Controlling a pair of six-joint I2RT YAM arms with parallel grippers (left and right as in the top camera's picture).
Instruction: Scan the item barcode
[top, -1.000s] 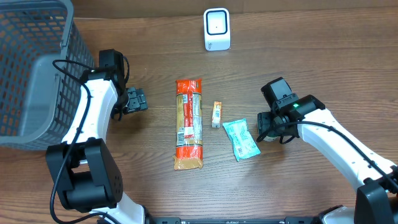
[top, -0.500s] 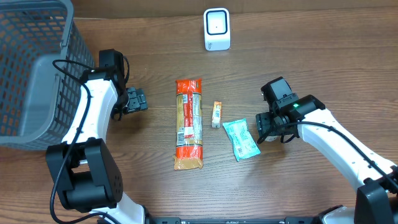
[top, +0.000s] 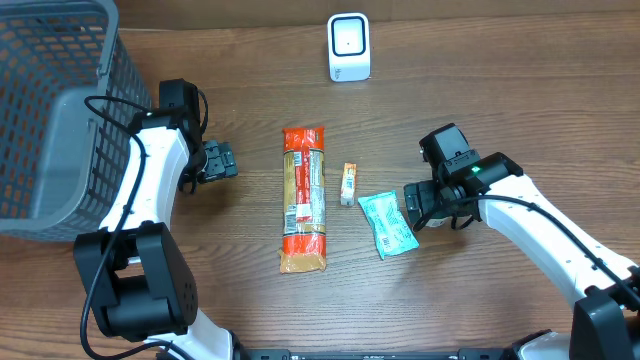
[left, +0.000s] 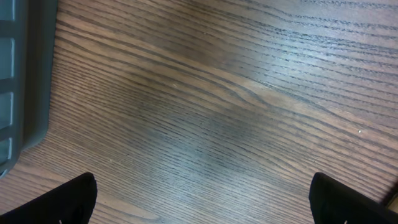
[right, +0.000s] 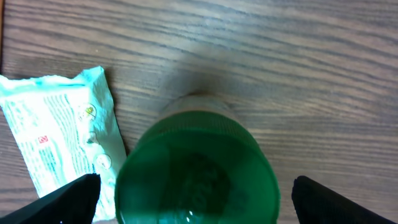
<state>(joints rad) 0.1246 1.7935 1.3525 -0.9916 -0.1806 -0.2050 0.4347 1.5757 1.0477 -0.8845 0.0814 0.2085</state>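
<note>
My right gripper isn't ready to close on the item yet. Its fingers are high and should go lower first, because the green top (right: 198, 177) hides most of the item's sides in the right wrist view.
A green round item (right: 196, 171), seen from above, stands on the table between the fingers of my right gripper (right: 196, 200). The jaws are open, with a gap on each side of it. The overhead view hides this item under the right gripper (top: 420, 205). A teal packet (top: 387, 224) lies just left of that gripper, and its crinkled end (right: 59, 134) shows in the right wrist view. A long orange package (top: 304, 198) and a small orange stick (top: 348, 184) lie mid-table. The white scanner (top: 349, 47) stands at the back. My left gripper (top: 218, 162) is open over bare wood (left: 202, 199).
A grey mesh basket (top: 50, 110) fills the left side, its rim (left: 18, 74) close beside my left gripper. Bare wood lies between the orange package and the left gripper, and in front of the scanner.
The right jaws have spread wider around the green item, the left finger edging toward the teal packet. The left arm and the items on the table have not moved.
</note>
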